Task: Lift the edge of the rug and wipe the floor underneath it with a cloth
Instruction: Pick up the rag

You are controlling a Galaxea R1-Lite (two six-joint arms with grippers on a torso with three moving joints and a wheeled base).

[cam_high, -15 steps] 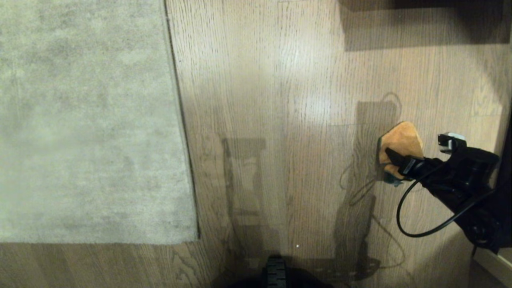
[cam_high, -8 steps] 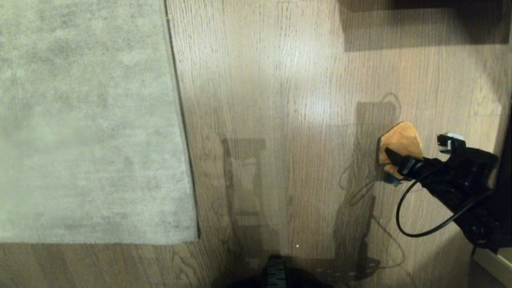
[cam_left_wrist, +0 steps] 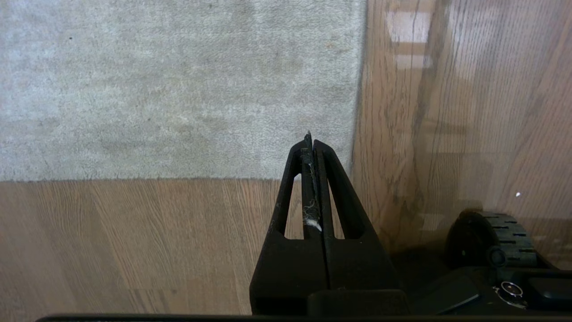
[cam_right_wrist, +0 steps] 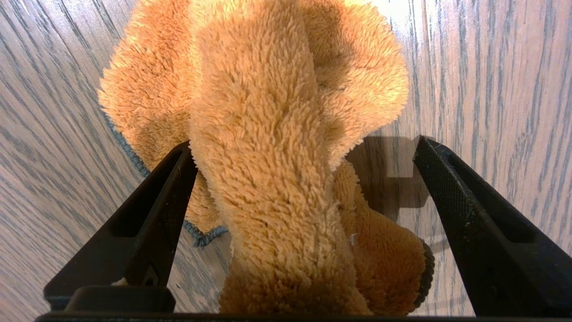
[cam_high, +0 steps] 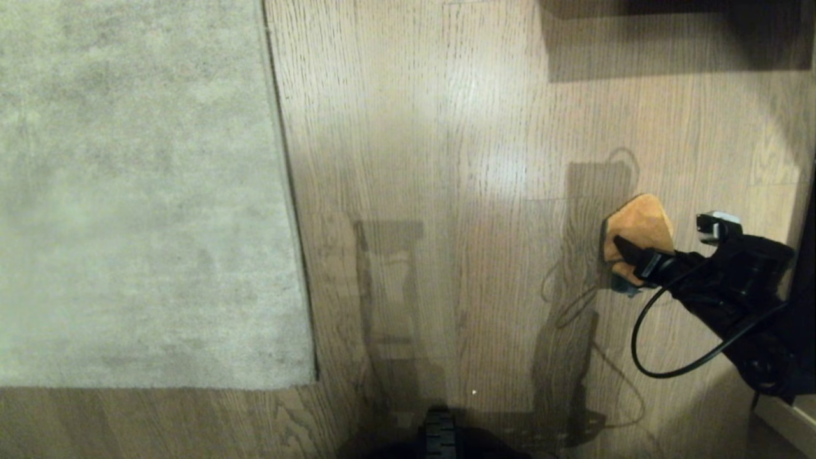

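My right gripper's fingers are low by the wood floor, on both sides of the cloth's thick fold (cam_high: 639, 222) (cam_right_wrist: 262, 161). My right gripper needs to close. Closing now would hold the fold.
The rug (cam_high: 140, 191) lies flat at the left, its edge (cam_high: 290, 191) running down to a corner (cam_high: 312, 381) on the wood floor (cam_high: 446, 159). The orange-tan cloth (cam_high: 641, 220) sits bunched on the floor at the right. My right gripper (cam_high: 660, 237) is low over it and open, the fingers straddling the cloth (cam_right_wrist: 268, 134). One finger (cam_right_wrist: 170, 188) touches the cloth; the other (cam_right_wrist: 447, 179) stands apart from it. My left gripper (cam_left_wrist: 309, 139) is shut on nothing, lint on its pads, above the floor near the rug corner (cam_left_wrist: 356, 175).
A dark piece of furniture (cam_high: 676, 32) and its shadow cross the far right. A pale ledge (cam_high: 784, 414) sits at the near right corner. A black cable (cam_high: 644, 344) loops off my right arm. My base wheel (cam_high: 440, 437) shows at the near edge.
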